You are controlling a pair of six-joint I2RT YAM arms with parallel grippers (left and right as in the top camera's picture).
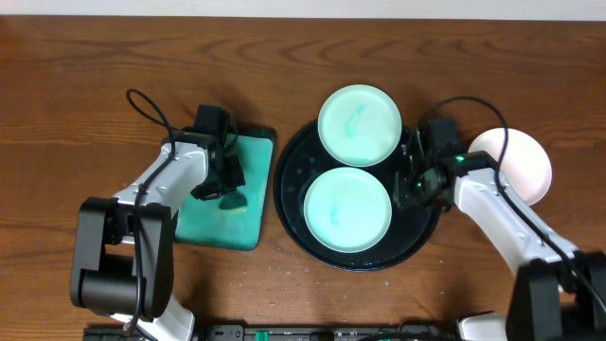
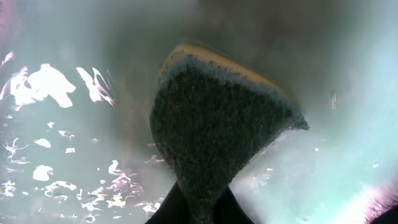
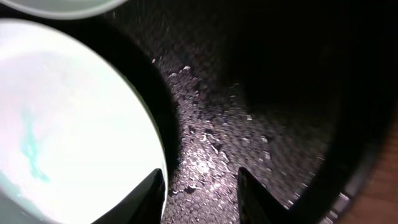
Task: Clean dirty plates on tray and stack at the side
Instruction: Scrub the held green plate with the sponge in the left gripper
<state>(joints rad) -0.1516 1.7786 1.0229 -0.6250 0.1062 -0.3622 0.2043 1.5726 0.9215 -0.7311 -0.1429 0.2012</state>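
Observation:
My right gripper should next grab the near plate's rim on the side away from the sponge (image 2: 217, 118), so that the top side of the plate stays open to clean.
The black tray (image 1: 290, 194) holds two mint green plates: the far one (image 1: 358, 125) with a teal smear and the near one (image 1: 347, 210) with a faint smear. A white plate (image 1: 523, 163) lies on the table right of the tray. My right gripper (image 1: 414, 187) hangs open over the tray's right side, beside the near plate (image 3: 74, 124); its left finger (image 3: 152, 190) overlaps that plate's rim, and the rim's edge and wet tray (image 3: 249, 118) show between the fingers. My left gripper (image 1: 223, 180) is shut on a dark sponge (image 2: 217, 118) over a wet green mat (image 1: 213, 223).
The green mat lies just left of the tray on the brown wooden table. A black cable (image 1: 142, 99) loops behind the left arm. Water drops speckle the tray floor. The far plate's edge (image 3: 56, 5) shows at the top of the right wrist view.

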